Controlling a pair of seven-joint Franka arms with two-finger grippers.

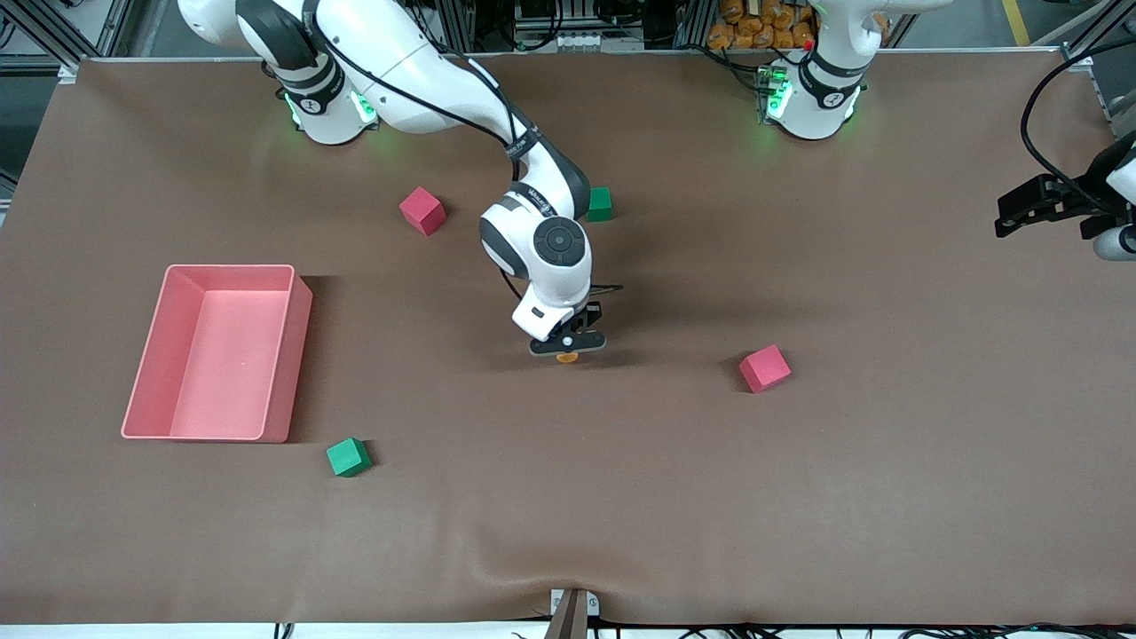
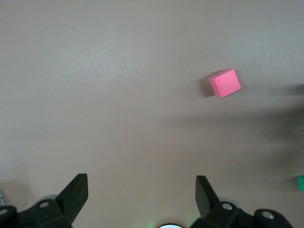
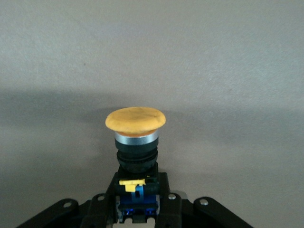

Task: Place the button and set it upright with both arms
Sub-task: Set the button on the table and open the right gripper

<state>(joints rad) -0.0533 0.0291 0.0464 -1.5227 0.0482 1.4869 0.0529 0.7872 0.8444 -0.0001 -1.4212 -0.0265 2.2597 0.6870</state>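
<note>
My right gripper should open now, because the orange cap (image 1: 566, 358) (image 3: 135, 119) is low on the tabletop and the button would lie there.
My right gripper (image 1: 568, 346) is low over the middle of the table and is shut on the button (image 1: 567, 358). In the right wrist view the jaws (image 3: 137, 194) clamp the button's black-blue body, and its round orange cap (image 3: 135, 119) sticks out past the fingertips toward the brown table. I cannot tell whether the cap touches the table. My left gripper (image 1: 1007, 217) waits open and empty above the table edge at the left arm's end. Its two black fingers stand wide apart in the left wrist view (image 2: 141, 190).
A pink bin (image 1: 146, 355) stands at the right arm's end. One pink cube (image 1: 422, 210) and one green cube (image 1: 600, 204) lie nearer the bases. Another pink cube (image 1: 764, 368) (image 2: 224, 82) and another green cube (image 1: 348, 457) lie nearer the front camera.
</note>
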